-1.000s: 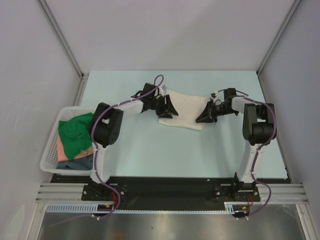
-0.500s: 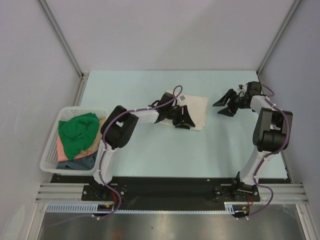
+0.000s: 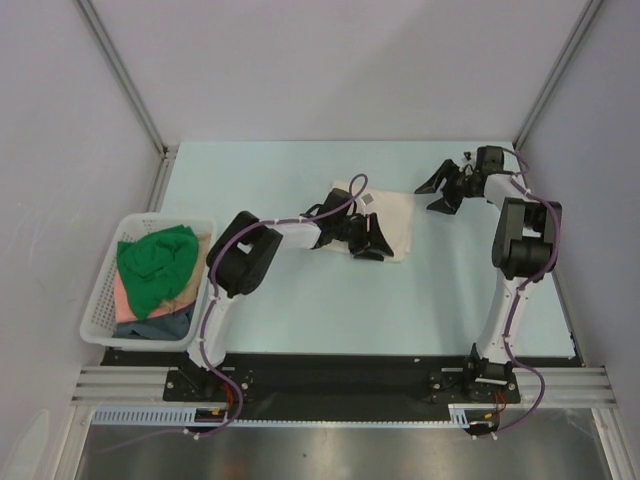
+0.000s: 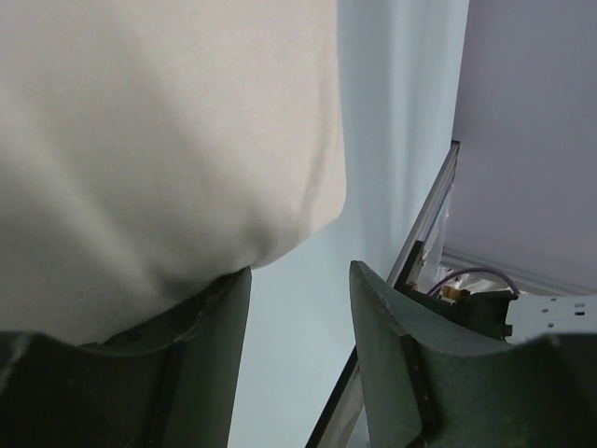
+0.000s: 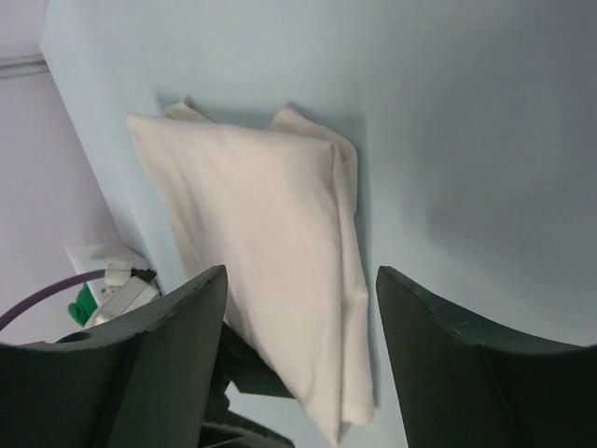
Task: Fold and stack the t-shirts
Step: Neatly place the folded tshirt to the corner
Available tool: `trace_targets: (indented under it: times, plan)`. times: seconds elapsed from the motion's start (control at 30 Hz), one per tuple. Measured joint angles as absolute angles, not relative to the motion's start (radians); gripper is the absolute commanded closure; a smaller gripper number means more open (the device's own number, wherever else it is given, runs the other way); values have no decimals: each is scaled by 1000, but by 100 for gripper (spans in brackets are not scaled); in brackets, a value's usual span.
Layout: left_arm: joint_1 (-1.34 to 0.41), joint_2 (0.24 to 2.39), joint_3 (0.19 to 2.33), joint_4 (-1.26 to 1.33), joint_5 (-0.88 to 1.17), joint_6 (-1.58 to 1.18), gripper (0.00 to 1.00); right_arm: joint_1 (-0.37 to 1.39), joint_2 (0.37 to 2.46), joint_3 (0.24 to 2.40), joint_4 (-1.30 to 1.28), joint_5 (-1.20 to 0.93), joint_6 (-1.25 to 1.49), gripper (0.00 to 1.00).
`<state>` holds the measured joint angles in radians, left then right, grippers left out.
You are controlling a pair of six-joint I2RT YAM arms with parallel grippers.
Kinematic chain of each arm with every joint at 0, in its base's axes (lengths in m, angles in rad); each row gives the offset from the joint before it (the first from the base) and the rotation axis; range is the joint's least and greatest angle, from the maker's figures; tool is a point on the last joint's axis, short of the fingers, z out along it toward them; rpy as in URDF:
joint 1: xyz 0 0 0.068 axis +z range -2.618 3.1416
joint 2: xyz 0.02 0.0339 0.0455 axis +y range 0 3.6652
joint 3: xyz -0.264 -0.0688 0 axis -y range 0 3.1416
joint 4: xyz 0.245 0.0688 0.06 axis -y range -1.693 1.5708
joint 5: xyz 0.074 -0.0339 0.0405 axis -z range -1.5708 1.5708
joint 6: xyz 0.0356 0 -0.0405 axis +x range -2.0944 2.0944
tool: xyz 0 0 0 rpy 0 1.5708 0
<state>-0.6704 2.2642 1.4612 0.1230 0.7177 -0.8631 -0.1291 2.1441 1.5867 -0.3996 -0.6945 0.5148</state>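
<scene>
I should next use my right gripper to grab the folded cream t-shirt by the edge facing that gripper. Then the t-shirt will slide flat and still folded to the far right corner of the table for stacking.
A cream t-shirt lies folded into a small rectangle on the pale blue table at centre back. My left gripper rests at its near edge, right of the middle. It is open: in the left wrist view the cream t-shirt bulges over one finger and bare table shows between the jaws. My right gripper hovers open to the right of the shirt, clear of it. In the right wrist view the folded cream t-shirt lies ahead between the spread fingers, untouched.
A white lattice basket stands at the table's left edge, holding a crumpled green t-shirt, a pink one and a dark blue one. Walls and metal frame rails close in the back and both sides.
My right gripper has opened, let go of the cream shirt and drawn back to the right. My left gripper has swept right across the shirt, which still lies folded about as wide as before.
</scene>
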Motion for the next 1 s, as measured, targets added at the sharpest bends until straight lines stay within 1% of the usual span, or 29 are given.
trace_targets:
  times: [0.1, 0.17, 0.3, 0.43, 0.5, 0.6, 0.7, 0.8, 0.87, 0.9, 0.97, 1.0]
  plan:
    - [-672, 2228, 1460, 62, 705, -825, 45, -111, 2196, 1622, -397, -692, 491, 28]
    - [-672, 2157, 1432, 1, 686, -789, 44, -99, 2223, 1630, -394, -692, 474, 27]
    - [-665, 1916, 1327, -91, 664, -720, 44, -80, 2267, 1668, -393, -710, 436, 28]
    - [-648, 1671, 1212, -126, 654, -670, 43, -65, 2284, 1697, -390, -706, 401, 31]
    - [-625, 1571, 1143, -145, 656, -654, 43, -55, 2285, 1697, -390, -706, 391, 31]
    - [-564, 1495, 1078, -178, 657, -642, 42, -39, 2286, 1697, -391, -704, 383, 32]
    - [-487, 1472, 1053, -224, 657, -622, 41, -28, 2287, 1697, -390, -706, 372, 33]
    - [-423, 1467, 1052, -252, 657, -604, 41, -25, 2295, 1697, -383, -723, 363, 38]
    - [-390, 1460, 1052, -262, 658, -594, 41, -26, 2302, 1697, -375, -740, 360, 44]
    - [-378, 1457, 1052, -265, 659, -591, 41, -26, 2307, 1697, -370, -748, 360, 47]
    - [-363, 1452, 1052, -270, 663, -585, 41, -27, 2321, 1697, -356, -768, 355, 61]
    - [-356, 1451, 1052, -272, 667, -583, 41, -26, 2325, 1697, -354, -776, 356, 61]
